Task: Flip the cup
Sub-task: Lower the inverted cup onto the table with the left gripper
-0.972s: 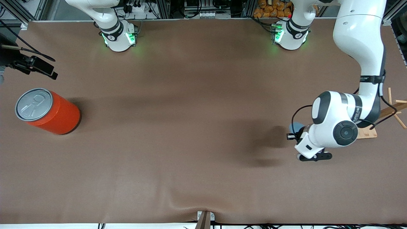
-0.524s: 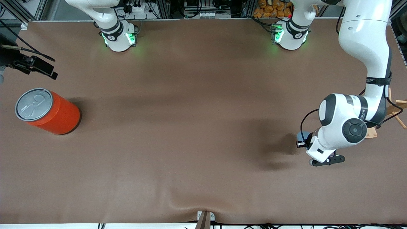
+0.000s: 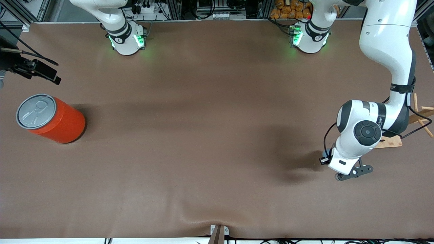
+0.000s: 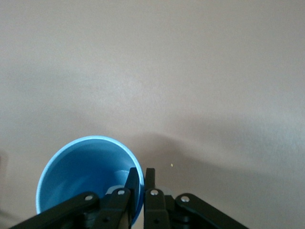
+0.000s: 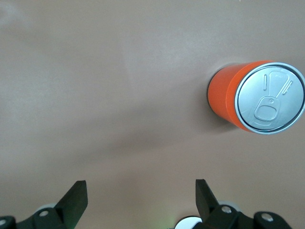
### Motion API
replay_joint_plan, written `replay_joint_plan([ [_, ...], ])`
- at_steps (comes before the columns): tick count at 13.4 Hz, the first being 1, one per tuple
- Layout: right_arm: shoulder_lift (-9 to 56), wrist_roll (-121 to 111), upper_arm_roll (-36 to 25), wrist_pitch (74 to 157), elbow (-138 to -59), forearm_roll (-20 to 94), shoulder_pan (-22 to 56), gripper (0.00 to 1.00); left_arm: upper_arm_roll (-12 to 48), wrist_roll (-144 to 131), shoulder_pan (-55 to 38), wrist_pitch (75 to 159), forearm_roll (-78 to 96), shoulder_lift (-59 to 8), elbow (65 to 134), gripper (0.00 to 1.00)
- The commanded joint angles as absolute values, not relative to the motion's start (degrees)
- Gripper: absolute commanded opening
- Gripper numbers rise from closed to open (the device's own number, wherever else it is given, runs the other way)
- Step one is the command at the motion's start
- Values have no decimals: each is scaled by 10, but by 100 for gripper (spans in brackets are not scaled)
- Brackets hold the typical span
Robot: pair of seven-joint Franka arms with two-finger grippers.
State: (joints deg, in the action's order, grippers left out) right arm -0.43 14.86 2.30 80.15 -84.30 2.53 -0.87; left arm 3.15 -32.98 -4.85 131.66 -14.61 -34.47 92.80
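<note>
The light-blue cup's base is above the table, its shadow wide and soft in the front view, so the cup would fall if my left gripper opened now. I should lower the cup about 3 cm first, then let go.
The light-blue cup [image 4: 81, 176] shows in the left wrist view with its open mouth toward the camera. My left gripper [image 4: 141, 172] is shut on the cup's wall, one finger inside the rim and one outside. In the front view the left gripper [image 3: 328, 158] is low over the brown table near the left arm's end, and the hand hides most of the cup there. My right gripper [image 5: 140, 188] is open and empty, high over the table beside the orange can [image 5: 228, 98]; that arm waits.
The big orange-red can [image 3: 54, 118] with a grey pull-tab lid stands near the right arm's end. A wooden peg stand [image 3: 393, 141] sits beside the left arm's wrist, at the table's edge. A brown mat [image 3: 203, 135] covers the table.
My left arm has carried the cup toward the front camera and a little toward the left arm's end, turning its wrist. A bit of the cup's blue edge still shows in the front view. The right arm is still.
</note>
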Motion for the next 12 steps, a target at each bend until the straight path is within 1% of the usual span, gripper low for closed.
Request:
replay_joint_plan([
  [1, -4, 141, 30, 793, -834, 30, -20, 100, 33, -361, -44, 1374, -163, -302, 1009, 0],
  [3, -4, 141, 30, 793, -834, 30, -19, 100, 32, -361, -37, 1383, -163, -286, 1041, 0],
  [7, -4, 140, 30, 794, -834, 30, -18, 100, 33, -369, -17, 1383, -165, -268, 1066, 0],
  [12, -5, 136, 29, 795, -834, 30, -20, 100, 27, -379, -15, 1387, -194, -265, 1063, 0],
])
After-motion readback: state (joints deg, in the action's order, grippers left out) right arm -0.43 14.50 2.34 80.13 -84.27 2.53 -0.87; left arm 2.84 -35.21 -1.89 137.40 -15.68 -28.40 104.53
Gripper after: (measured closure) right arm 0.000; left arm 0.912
